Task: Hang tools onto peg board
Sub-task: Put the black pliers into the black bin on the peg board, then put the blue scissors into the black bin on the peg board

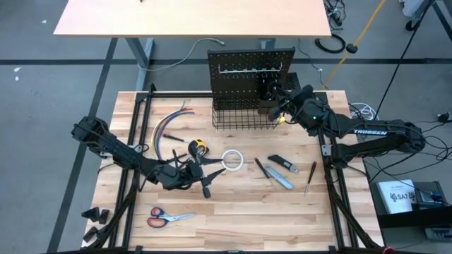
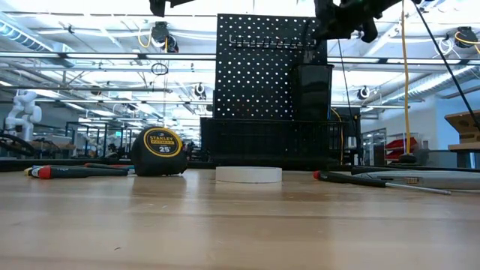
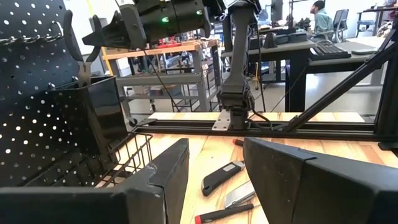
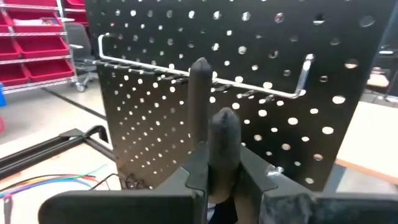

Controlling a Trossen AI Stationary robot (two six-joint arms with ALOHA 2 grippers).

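The pliers' black handles rise over the black cup at the bottom of the board and the pliers would settle in the cup, so it is time for my right gripper to open.
The black peg board stands upright at the table's far side, with a silver hook rail, a wire basket and a black cup. My right gripper is level in front of the board's right part, shut on black-handled pliers. My left gripper hovers open over the table's middle left, with nothing between its fingers. A yellow tape measure, knife, screwdriver and orange scissors lie flat on the table. My right gripper pinches the pliers between its two fingers, level and coming from the table's right side. The two black handles stick up above the fingers. The gripped part is hidden between the fingers. The pliers' jaws point down into the black cup's mouth.
A white tape roll lies beside the tape measure. A bundle of coloured wires lies at the far left. More small tools lie right of centre. Black frame rails run along both table sides.
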